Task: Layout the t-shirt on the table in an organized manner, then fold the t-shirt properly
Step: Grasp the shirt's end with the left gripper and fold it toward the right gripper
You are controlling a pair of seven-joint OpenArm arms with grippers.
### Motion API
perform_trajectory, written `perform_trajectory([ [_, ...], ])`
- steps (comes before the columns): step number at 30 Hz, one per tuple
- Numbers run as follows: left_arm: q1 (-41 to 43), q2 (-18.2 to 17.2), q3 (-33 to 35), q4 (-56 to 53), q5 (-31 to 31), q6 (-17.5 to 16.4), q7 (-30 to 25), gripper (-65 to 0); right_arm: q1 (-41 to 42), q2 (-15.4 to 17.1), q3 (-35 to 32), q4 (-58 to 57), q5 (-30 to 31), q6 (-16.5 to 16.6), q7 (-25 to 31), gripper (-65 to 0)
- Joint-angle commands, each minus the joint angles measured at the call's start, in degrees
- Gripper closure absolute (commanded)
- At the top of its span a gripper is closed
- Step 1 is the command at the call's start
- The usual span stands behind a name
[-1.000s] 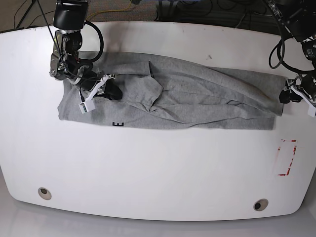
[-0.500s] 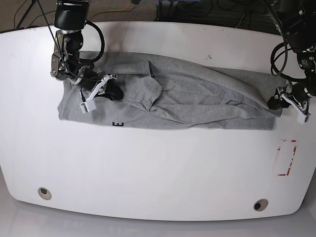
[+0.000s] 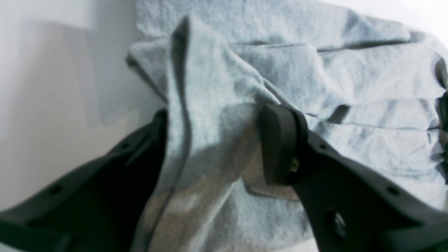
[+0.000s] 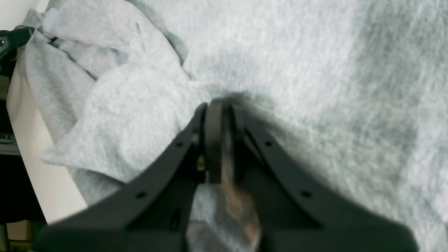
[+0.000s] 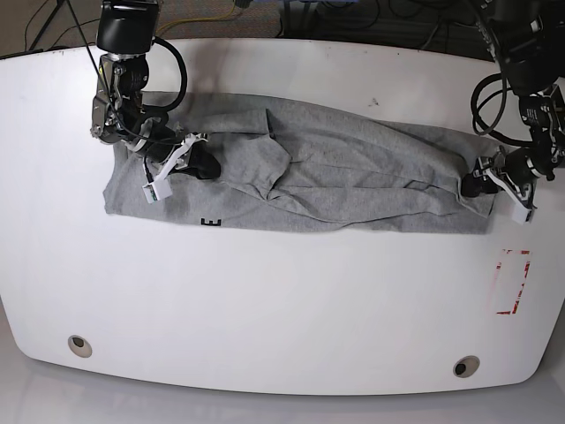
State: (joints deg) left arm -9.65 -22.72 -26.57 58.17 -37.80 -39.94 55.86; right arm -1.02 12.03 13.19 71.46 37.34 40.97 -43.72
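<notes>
I can close my left gripper now: its fingers are around the raised fold point(image 5: 463, 183) of the grey t-shirt point(image 5: 371, 168), so they would hold the fold.
The grey t-shirt point(image 5: 353, 177) lies spread in a long wrinkled band across the far half of the white table point(image 5: 282, 309). Black lettering point(image 5: 210, 223) shows at its near edge. My right gripper point(image 5: 207, 165) is on the shirt's left part, its jaws shut on a pinch of the fabric point(image 4: 315, 52), as the right wrist view shows point(image 4: 218, 108). My left gripper point(image 5: 472, 185) is at the shirt's right end. In the left wrist view it point(image 3: 217, 147) is open, and a raised fold of the shirt point(image 3: 350, 87) lies between the two fingers.
A red rectangular tape mark point(image 5: 512, 281) is on the table near the right edge, in front of the left gripper. Two round grommet holes point(image 5: 79, 344) point(image 5: 465, 366) sit near the front edge. Cables lie beyond the table's far edge.
My left gripper has moved leftward in the base view, from just off the shirt's right edge onto its right end. The right gripper and the shirt's left part have not moved.
</notes>
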Motion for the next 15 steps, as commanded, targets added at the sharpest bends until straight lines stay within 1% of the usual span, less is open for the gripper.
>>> perform_trajectory([
  [1, -0.42, -0.97, 0.06, 0.42, 0.22, -0.06, 0.63, -24.9, -0.43, 0.23, -0.14, -0.30, -4.42, -0.97, -4.67, -5.1],
  [2, -0.42, -0.97, 0.06, 0.42, 0.22, -0.06, 0.63, -19.9, -0.43, 0.23, -0.14, -0.30, -4.42, -0.97, -4.67, -5.1],
  [5, -0.15, -0.97, 0.06, 0.51, 0.22, -0.06, 0.36, -8.6, -0.43, 0.23, -0.14, -0.30, -4.42, -0.97, -4.67, -5.1],
  [6, -0.15, -0.97, 0.06, 0.68, 0.22, -0.06, 0.36, -6.8, -0.43, 0.23, -0.14, -0.30, -4.42, -0.97, -4.67, -5.1],
  [7, -0.15, -0.97, 0.06, 0.68, 0.22, -0.06, 0.36, -5.7, -0.43, 0.23, -0.14, -0.30, -4.42, -0.97, -4.67, -5.1],
  [15, -0.15, -1.06, 0.06, 0.95, 0.22, -0.06, 0.28, -5.6, -0.43, 0.23, -0.14, -0.30, -4.42, -0.97, -4.67, -5.1],
])
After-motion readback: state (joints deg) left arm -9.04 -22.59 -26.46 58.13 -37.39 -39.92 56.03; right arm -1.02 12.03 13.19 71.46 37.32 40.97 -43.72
